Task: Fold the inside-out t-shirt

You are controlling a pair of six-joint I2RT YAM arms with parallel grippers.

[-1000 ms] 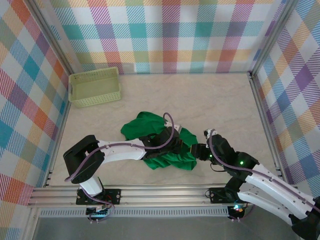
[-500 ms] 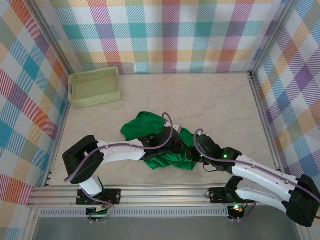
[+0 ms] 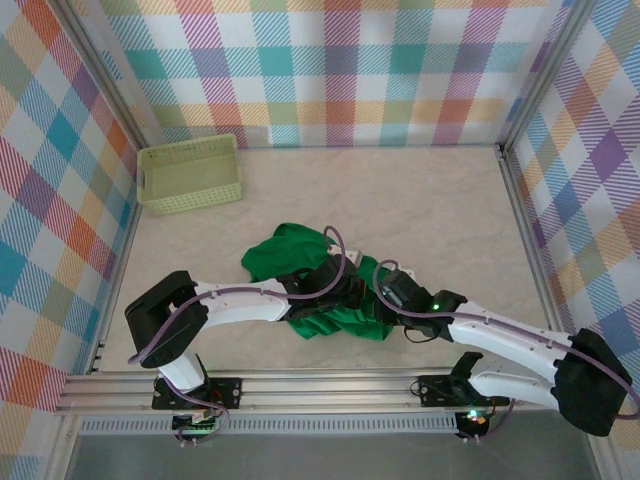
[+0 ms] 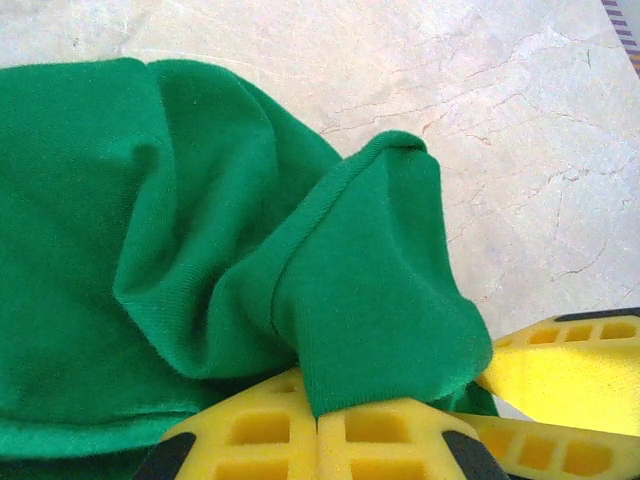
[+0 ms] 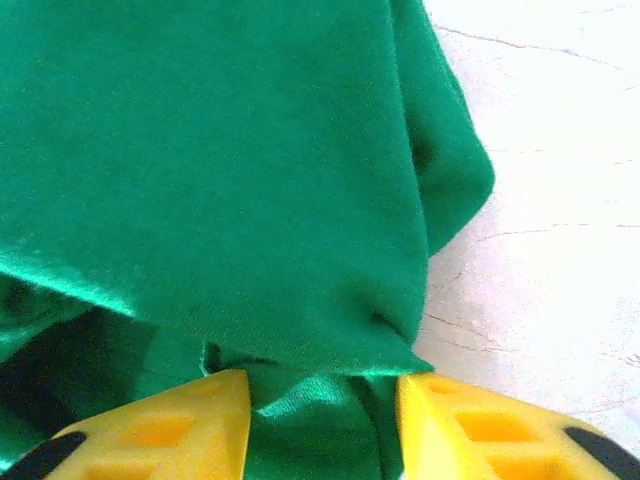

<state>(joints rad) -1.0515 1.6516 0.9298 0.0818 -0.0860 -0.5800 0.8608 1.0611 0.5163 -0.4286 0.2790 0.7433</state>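
I should next use my right gripper to pinch the bunched outer edge of the t-shirt (image 3: 275, 255), so that the t-shirt can be spread out flat.
The bright green inside-out t-shirt (image 3: 275, 255) lies crumpled on the table just ahead of the arms. In the left wrist view my left gripper (image 4: 318, 405) has its yellow pads pressed together, shut on a hemmed fold of the t-shirt (image 4: 360, 300). From above, that gripper (image 3: 352, 292) sits over the shirt's right part. My right gripper (image 3: 376, 288) reaches in from the right, close beside it. Its yellow fingers (image 4: 570, 375) show at the lower right of the left wrist view. In the right wrist view the right gripper (image 5: 322, 400) stands open, its jaws straddling a bunch of shirt fabric (image 5: 220, 180).
A pale yellow-green lattice basket (image 3: 190, 172) stands at the back left of the marble-look table (image 3: 430, 200). Checked walls enclose the table on three sides. A metal rail (image 3: 300, 385) runs along the near edge.
My right arm has swung left, from beside the shirt's right edge onto the shirt next to the left gripper. The left arm and the shirt have barely moved.
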